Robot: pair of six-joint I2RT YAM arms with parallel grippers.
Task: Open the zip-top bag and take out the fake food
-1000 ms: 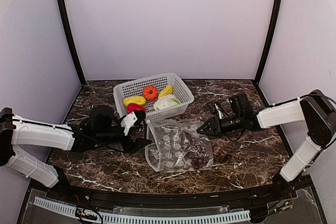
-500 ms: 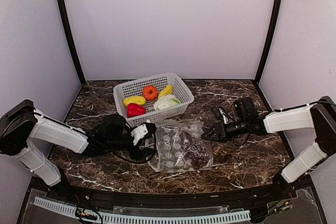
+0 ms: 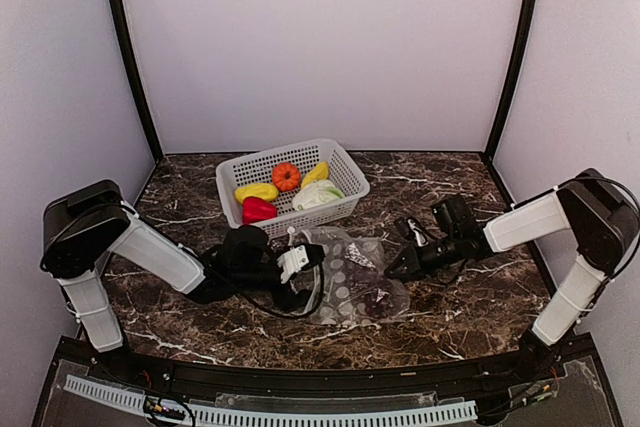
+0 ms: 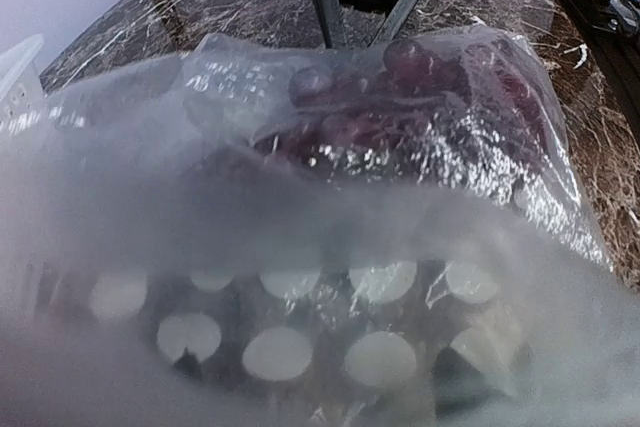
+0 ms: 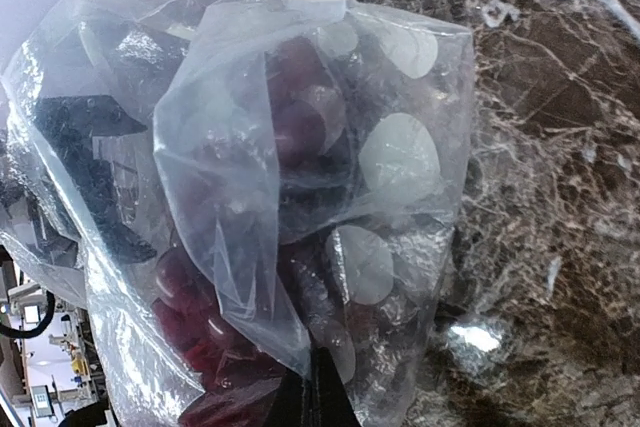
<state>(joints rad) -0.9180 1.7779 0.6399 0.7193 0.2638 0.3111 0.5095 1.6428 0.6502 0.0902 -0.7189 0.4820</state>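
I will remove the grapes with my left gripper, grabbing their end nearest its fingers inside the bag and leaving the plastic [image 4: 320, 327] free.
The zip-top bag [image 3: 345, 272] lies crumpled on the marble between my grippers, with the dark purple grapes [image 3: 372, 297] inside. My left gripper [image 3: 302, 267] is pushed into the bag's left side. In the left wrist view the dotted plastic [image 4: 320, 327] drapes over its fingers, which show only as dark shapes set apart, with the grapes [image 4: 400, 97] beyond. My right gripper [image 3: 397, 267] is at the bag's right edge. In the right wrist view its fingertips [image 5: 322, 402] are closed on a fold of the bag [image 5: 260, 147], beside the grapes [image 5: 200, 327].
A white perforated basket [image 3: 285, 150] stands behind the bag. It holds two yellow pieces [image 3: 255, 190], an orange one [image 3: 286, 176], a red one [image 3: 258, 210] and a pale green-white leafy one [image 3: 318, 195]. Walls close off the back and sides.
My left gripper has moved right from beside the basket into the bag's left side. The bag has bunched up and shifted. My right gripper has stayed at the bag's right edge.
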